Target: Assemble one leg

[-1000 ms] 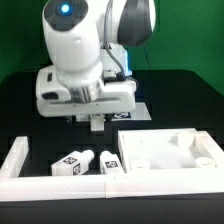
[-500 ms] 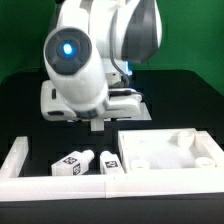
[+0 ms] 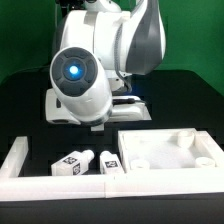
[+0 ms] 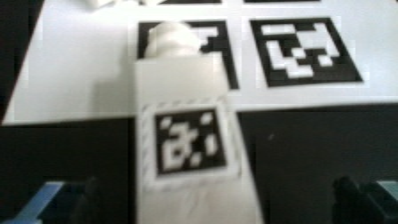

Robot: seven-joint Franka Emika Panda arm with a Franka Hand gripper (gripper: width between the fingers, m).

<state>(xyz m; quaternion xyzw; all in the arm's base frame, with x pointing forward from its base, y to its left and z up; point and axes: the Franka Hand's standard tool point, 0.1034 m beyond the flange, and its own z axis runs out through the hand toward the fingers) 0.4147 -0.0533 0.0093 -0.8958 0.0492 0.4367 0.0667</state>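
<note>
The leg should be held by its tagged body (image 4: 189, 141), so my gripper needs to grab it there next. Its narrow end then stays free to go into the panel.
In the wrist view a leg (image 4: 183, 110), a chunky white peg with a black-and-white tag on its upper side, lies lengthwise between my fingers, its narrow end over the marker board (image 4: 302, 50). My gripper (image 4: 214, 200) is open. Its dark fingertips (image 4: 63, 200) stand wide on either side of the leg, with gaps to it. In the exterior view the arm hides this leg, and the gripper (image 3: 97, 124) is low over the table. Two more legs (image 3: 72, 162) (image 3: 108, 160) lie at the front. The white square panel with round sockets (image 3: 168, 150) lies at the exterior view's right.
A white bracket wall (image 3: 15, 162) runs along the front and up the exterior view's left side, enclosing the two loose legs and the panel's front edge. The table surface is black, with a green backdrop behind it.
The arm has swung and tilted, its blue-lit joint moving lower and toward the exterior view's right. The hand stays low over the same spot. The front legs and panel have not moved.
</note>
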